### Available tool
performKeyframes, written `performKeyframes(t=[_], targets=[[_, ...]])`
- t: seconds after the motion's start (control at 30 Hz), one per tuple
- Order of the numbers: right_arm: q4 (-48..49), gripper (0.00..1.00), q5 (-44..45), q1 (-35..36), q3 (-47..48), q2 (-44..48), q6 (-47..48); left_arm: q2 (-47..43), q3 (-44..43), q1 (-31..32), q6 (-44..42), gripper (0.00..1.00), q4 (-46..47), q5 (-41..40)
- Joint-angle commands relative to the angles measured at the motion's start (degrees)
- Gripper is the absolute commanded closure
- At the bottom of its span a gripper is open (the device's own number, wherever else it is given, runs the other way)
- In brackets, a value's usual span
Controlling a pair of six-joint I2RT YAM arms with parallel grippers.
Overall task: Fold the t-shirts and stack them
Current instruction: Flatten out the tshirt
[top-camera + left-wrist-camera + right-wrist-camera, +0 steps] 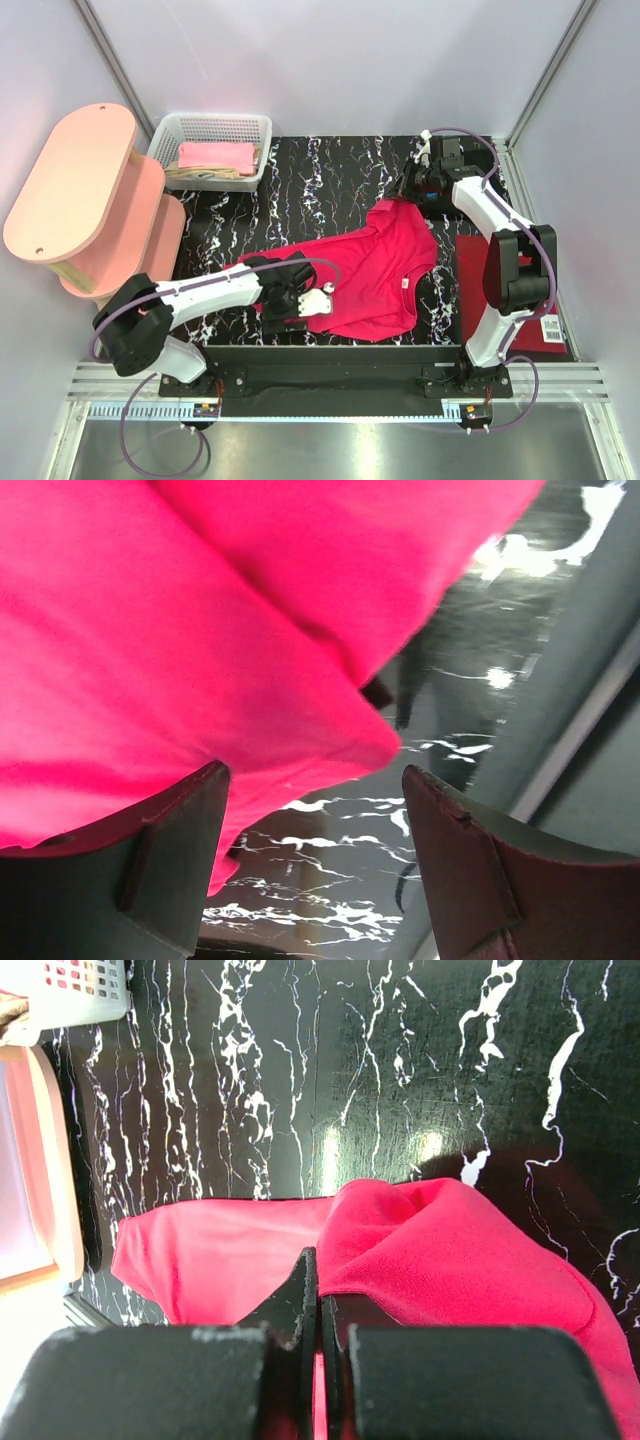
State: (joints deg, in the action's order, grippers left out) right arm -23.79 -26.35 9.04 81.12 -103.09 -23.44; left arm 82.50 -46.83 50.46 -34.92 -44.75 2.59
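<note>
The left gripper grabs the crimson-red t-shirt by its near hem corner next, to stretch it against my right gripper for folding.
The crimson-red t-shirt lies partly spread on the black marble table, its white neck tag facing up. My right gripper is shut on the shirt's far edge and holds that fold bunched above the table; in the right wrist view the gripper pinches red cloth. My left gripper is open at the shirt's near-left hem. In the left wrist view the gripper stands wide apart, with the red cloth just beyond the fingertips. Pink and beige tees lie in the basket. The black tee is at the back right, partly hidden by the right arm.
A white basket stands at the back left. A pink three-tier shelf fills the left side. A flat dark-red rectangle with a barcode label lies under the right arm. The table's metal front edge is near.
</note>
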Motion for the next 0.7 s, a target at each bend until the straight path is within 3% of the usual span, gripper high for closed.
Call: performKeyframes(t=[0.0, 0.17, 0.53, 0.67], targets=[[1.6, 1.0, -1.8, 0.1, 2.7, -0.5, -0.4, -3.0, -1.0, 2.5, 1.7, 0.25, -3.2, 2.8], [1.5, 1.0, -2.0, 0.1, 2.5, -0.7, -0.6, -3.1, -1.2, 4.1, 2.8, 0.25, -2.7, 3.0], [1.6, 1.0, -2.8, 0.1, 1.9, 0.9, -0.5, 5.4, 0.9, 3.5, 1.7, 0.26, 5.7, -1.2], [1.7, 1.0, -2.9, 0.0, 1.5, 1.4, -0.4, 8.4, -0.4, 1.2, 0.8, 0.31, 6.8, -1.6]])
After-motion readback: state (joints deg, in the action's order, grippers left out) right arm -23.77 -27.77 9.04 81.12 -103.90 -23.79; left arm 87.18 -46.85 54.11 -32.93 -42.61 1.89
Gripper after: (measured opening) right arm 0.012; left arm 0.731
